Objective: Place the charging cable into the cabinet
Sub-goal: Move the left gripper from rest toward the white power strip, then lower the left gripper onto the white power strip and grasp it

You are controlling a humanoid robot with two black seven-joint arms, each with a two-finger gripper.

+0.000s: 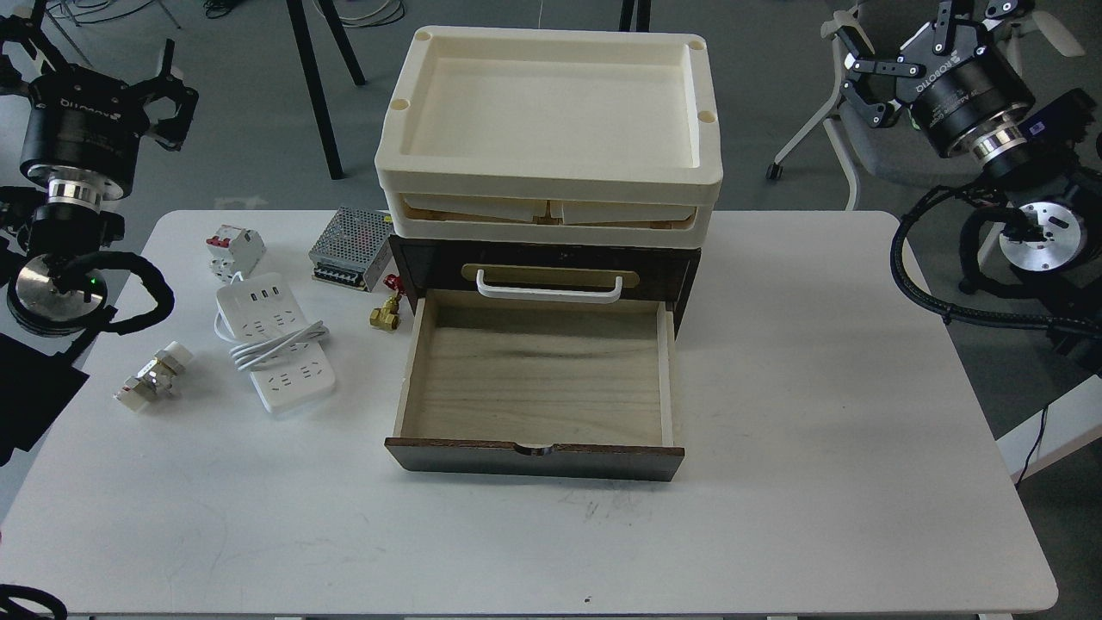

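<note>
My left gripper should next grab the white power strip by its cord-wrapped middle (272, 347). Then it can put the power strip into the cabinet.
The charging cable (275, 346), a flat white power strip with its thick cord looped across it, lies on the white table (818, 413) left of the cabinet. The cabinet (413, 258) is a dark brown wooden box. Its upper drawer with a white handle (549, 288) is shut. Its wide pale-wood lower drawer (538, 379) is pulled out and holds nothing. My left gripper (95, 69) is raised at the far left, open and empty, well behind the cable. My right gripper (904, 43) is raised at the far right, open and empty.
Cream plastic trays (551, 185) are stacked on the cabinet. A white circuit breaker (232, 250), a perforated metal power supply (349, 250), a brass fitting (385, 314) and a small white-and-metal part (155, 375) lie around the cable. A chair (839, 146) stands behind the table at right.
</note>
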